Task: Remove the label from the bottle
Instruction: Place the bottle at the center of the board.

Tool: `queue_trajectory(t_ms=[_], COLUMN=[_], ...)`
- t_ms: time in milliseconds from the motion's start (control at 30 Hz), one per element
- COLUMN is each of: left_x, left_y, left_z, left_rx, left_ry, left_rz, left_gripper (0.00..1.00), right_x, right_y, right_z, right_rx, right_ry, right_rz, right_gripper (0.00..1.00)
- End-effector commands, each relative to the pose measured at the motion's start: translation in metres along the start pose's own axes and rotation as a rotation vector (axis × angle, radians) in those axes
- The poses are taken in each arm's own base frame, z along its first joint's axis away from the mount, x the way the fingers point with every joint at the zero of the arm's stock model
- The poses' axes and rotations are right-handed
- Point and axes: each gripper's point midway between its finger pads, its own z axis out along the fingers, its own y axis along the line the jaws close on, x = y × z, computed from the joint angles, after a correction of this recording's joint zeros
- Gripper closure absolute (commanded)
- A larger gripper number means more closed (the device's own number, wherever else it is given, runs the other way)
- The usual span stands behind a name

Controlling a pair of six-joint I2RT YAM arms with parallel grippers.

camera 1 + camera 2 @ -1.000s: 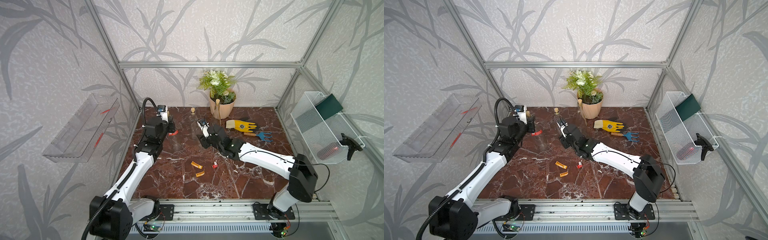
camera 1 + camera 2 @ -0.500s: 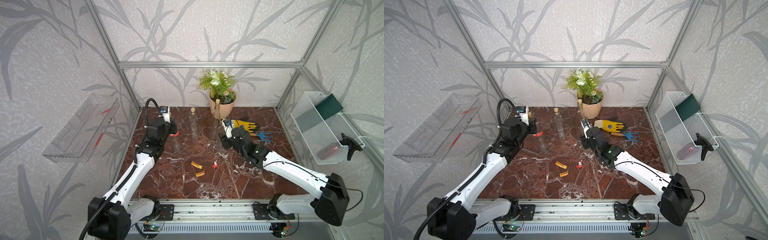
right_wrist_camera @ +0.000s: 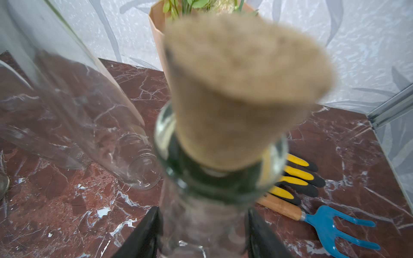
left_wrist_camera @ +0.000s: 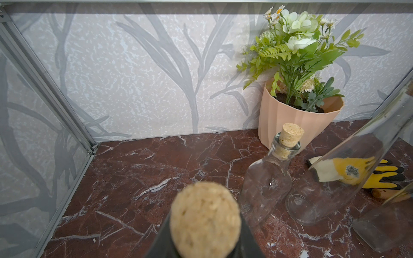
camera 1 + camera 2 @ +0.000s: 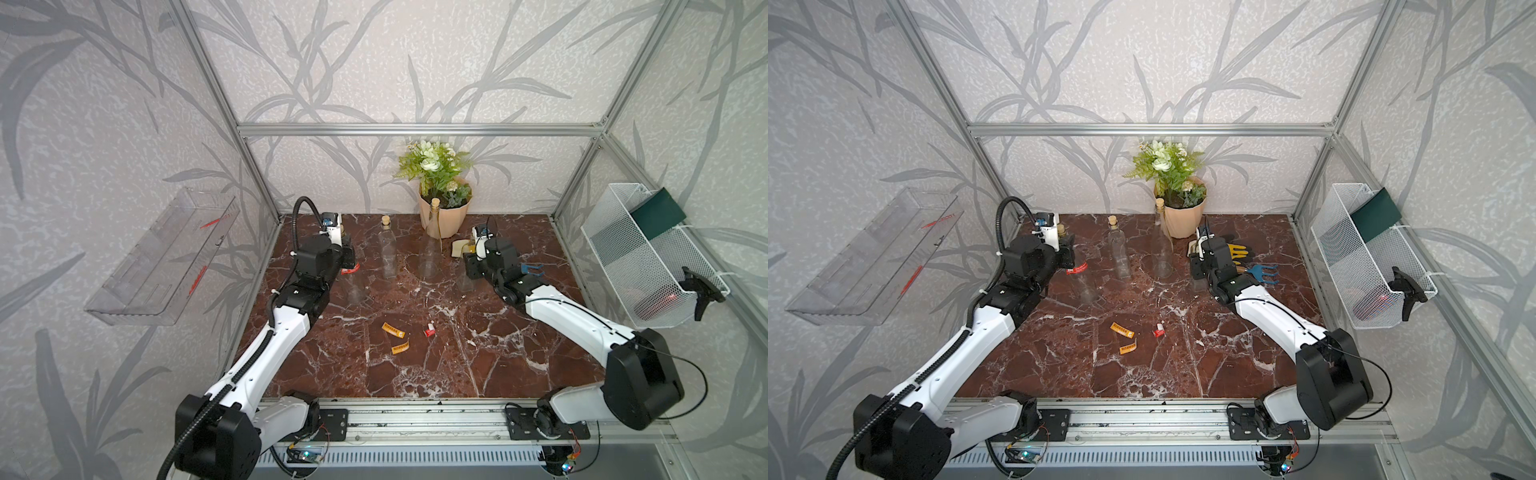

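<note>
The square clear bottle's bottom is hanging short of the row of the two standing bottles. The square clear bottle would drop short if I opened my right gripper now, so I should first move the bottle about 7 cm outward and about 1 cm down, then let go.
At the back left stands a clear corked bottle with a red label high on its body. My left gripper is shut on its neck; the left wrist view shows its cork between my dark fingers. Further right, my right gripper is shut on a square clear bottle. In the right wrist view the fingers press both sides of that bottle below its cork. I see no label on this one.
Two more clear corked bottles stand between my arms. Orange label scraps and a red-white scrap lie mid-table. A flower pot, yellow glove and blue hand rake sit at the back right.
My right arm has swung from the middle of the table to the right, with the square bottle at its jaws. The left arm has hardly moved.
</note>
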Motion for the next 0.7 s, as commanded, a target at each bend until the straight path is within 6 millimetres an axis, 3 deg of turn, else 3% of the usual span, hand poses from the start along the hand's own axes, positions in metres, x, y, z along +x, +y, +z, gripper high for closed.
queue_trajectory(t_ms=[0,433,667], left_x=[-0.006,-0.003,-0.001], left_y=[-0.003,-0.005,-0.005], left_z=[-0.005,-0.004,-0.003], left_rx=[0.005,0.009,0.009], left_ry=[0.005,0.011,0.013], left_rz=[-0.014,-0.004,-0.002], left_gripper=[1.00,1.00,1.00], right_x=[-0.063,-0.080,-0.076], right_y=[0.006,-0.005,-0.012], right_z=[0.000,0.032,0.039], right_rx=[-0.042,0.017,0.057], right_ry=[-0.184,-0.190,-0.184], right_rz=[0.038,0.013,0.002], right_gripper=[0.64,0.64,0.64])
